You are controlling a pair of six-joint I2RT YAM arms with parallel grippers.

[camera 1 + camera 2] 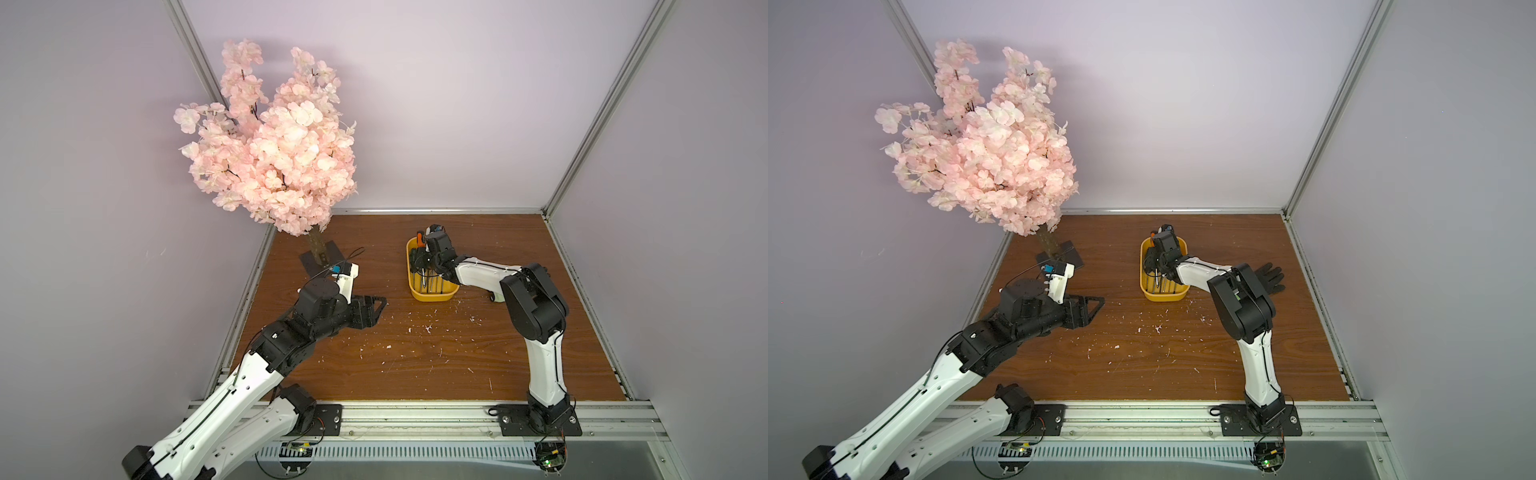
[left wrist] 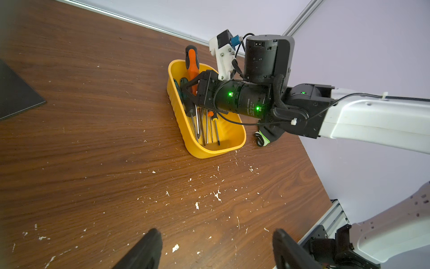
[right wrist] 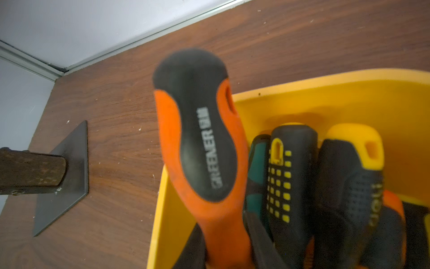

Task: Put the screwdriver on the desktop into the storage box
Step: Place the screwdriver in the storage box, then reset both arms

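The orange handle's neck [image 3: 225,235] is low inside the yellow storage box [image 3: 178,216], next to the teal handle, so the robot's right gripper will let go of the screwdriver.
An orange-and-black screwdriver [image 3: 200,139] is pinched at the narrow neck of its handle by my right gripper [image 3: 226,253], which is shut on it. Its handle [image 2: 192,60] slants up past the far rim of the yellow storage box [image 2: 209,151], and its shaft points down inside. In both top views the right gripper [image 1: 419,259] hovers over the box [image 1: 432,295] [image 1: 1163,296]. Several other screwdrivers [image 3: 290,174] lie in the box. My left gripper [image 2: 216,246] [image 1: 378,307] hangs open and empty above the desktop [image 1: 415,353], left of the box.
A pink blossom tree [image 1: 270,145] on a dark square base [image 1: 322,257] stands at the back left. A black glove [image 1: 1268,276] lies right of the box, behind the right arm. Aluminium rails and lilac walls ring the board.
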